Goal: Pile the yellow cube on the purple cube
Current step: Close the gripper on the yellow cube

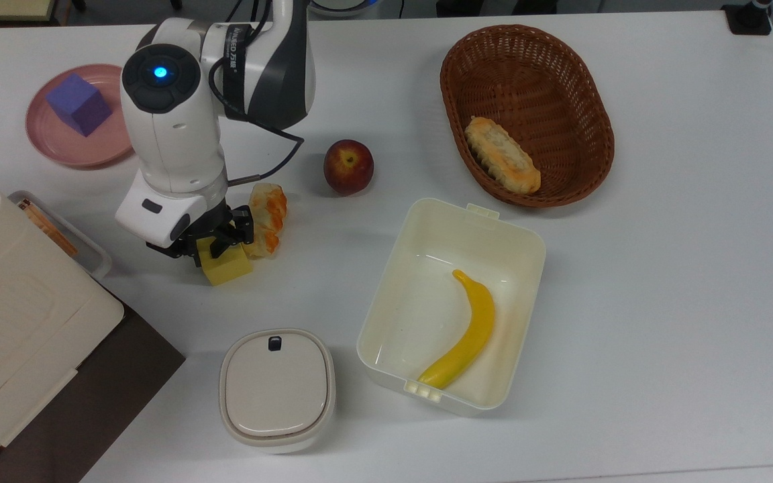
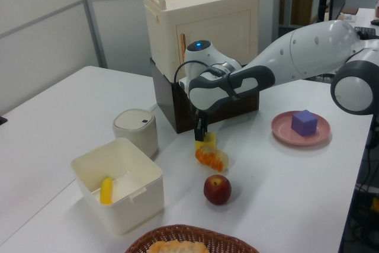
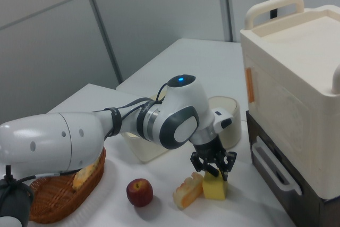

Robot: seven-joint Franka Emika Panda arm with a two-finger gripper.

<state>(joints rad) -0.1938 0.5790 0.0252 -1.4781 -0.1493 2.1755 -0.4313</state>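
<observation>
The yellow cube's bottom has to stay free to rest on the purple cube, so I will grab the yellow cube by its upper part.
The yellow cube sits on the white table, touching an orange-and-white food piece on the top view's right. My gripper is down over the cube, open, with one dark finger on each side of its upper part; the right view shows the cube rising between the fingers of the gripper. The purple cube rests on a pink plate at the top view's upper left, well apart from the gripper. In the left view the purple cube is on the right, and the gripper is at the centre.
A red apple lies near the food piece. A wicker basket holds bread. An open white box holds a banana. A lidded round container and a cream cabinet stand close to the cube.
</observation>
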